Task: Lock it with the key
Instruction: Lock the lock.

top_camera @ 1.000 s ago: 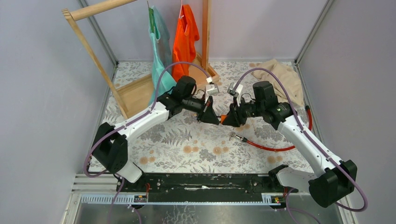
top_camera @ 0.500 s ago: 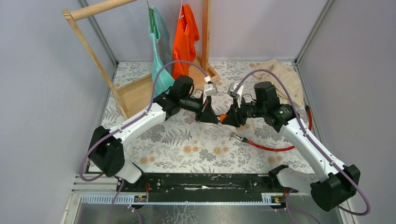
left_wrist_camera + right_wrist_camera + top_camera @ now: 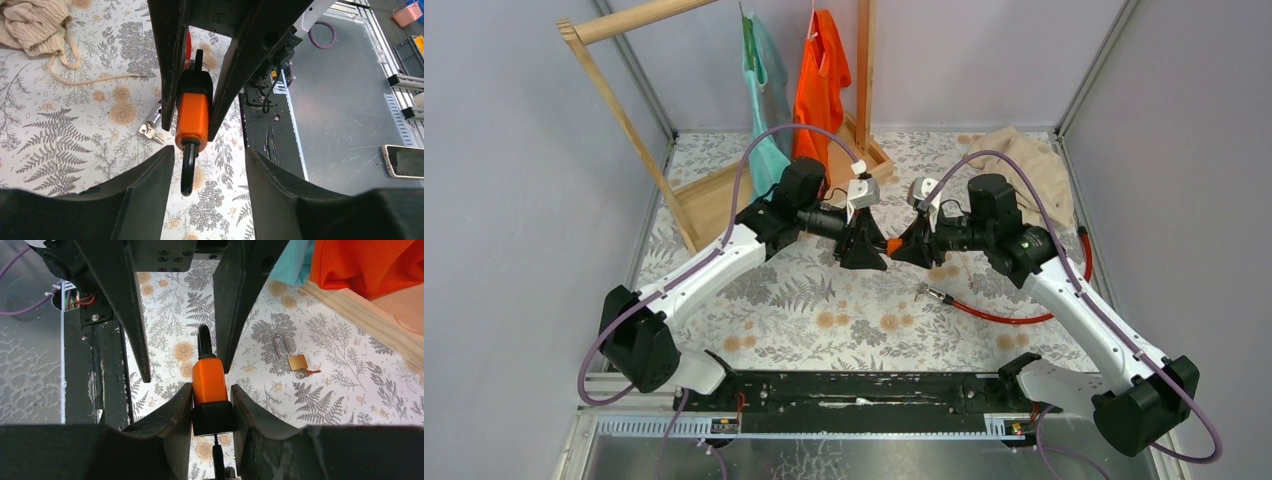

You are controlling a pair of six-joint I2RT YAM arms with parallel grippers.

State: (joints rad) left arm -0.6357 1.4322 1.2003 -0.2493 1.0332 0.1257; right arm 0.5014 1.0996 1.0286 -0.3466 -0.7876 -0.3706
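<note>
I should grab the orange padlock's black shackle (image 3: pixel 880 247) (image 3: pixel 188 169) with my left gripper. The key end then stays free for my right gripper to pull the key out.
An orange padlock (image 3: pixel 209 380) with a black end cap is held above the table, with my right gripper (image 3: pixel 211 392) shut on its body. A dark key (image 3: pixel 217 456) sticks out of the black end. The same key (image 3: pixel 199 56) shows in the left wrist view, beyond the lock (image 3: pixel 192 116). The lock's black shackle (image 3: pixel 188 170) points at my left gripper (image 3: pixel 210 167), which is open. The shackle tip lies between the left fingers (image 3: pixel 150 185) without touching them. From above, the two grippers (image 3: pixel 865 246) (image 3: pixel 913 246) face each other with the lock (image 3: pixel 893 245) between.
A brass padlock (image 3: pixel 297 361) with its key lies on the flowered cloth. A red cable (image 3: pixel 1009 316) with a metal end and small keys (image 3: pixel 150 129) lies near the right arm. A wooden rack (image 3: pixel 714 195) with hanging shirts stands at the back left, and a beige garment (image 3: pixel 1034 165) lies at the back right.
My left gripper has opened, let go of the shackle and drawn back a little to the left. The right gripper still holds the lock.
</note>
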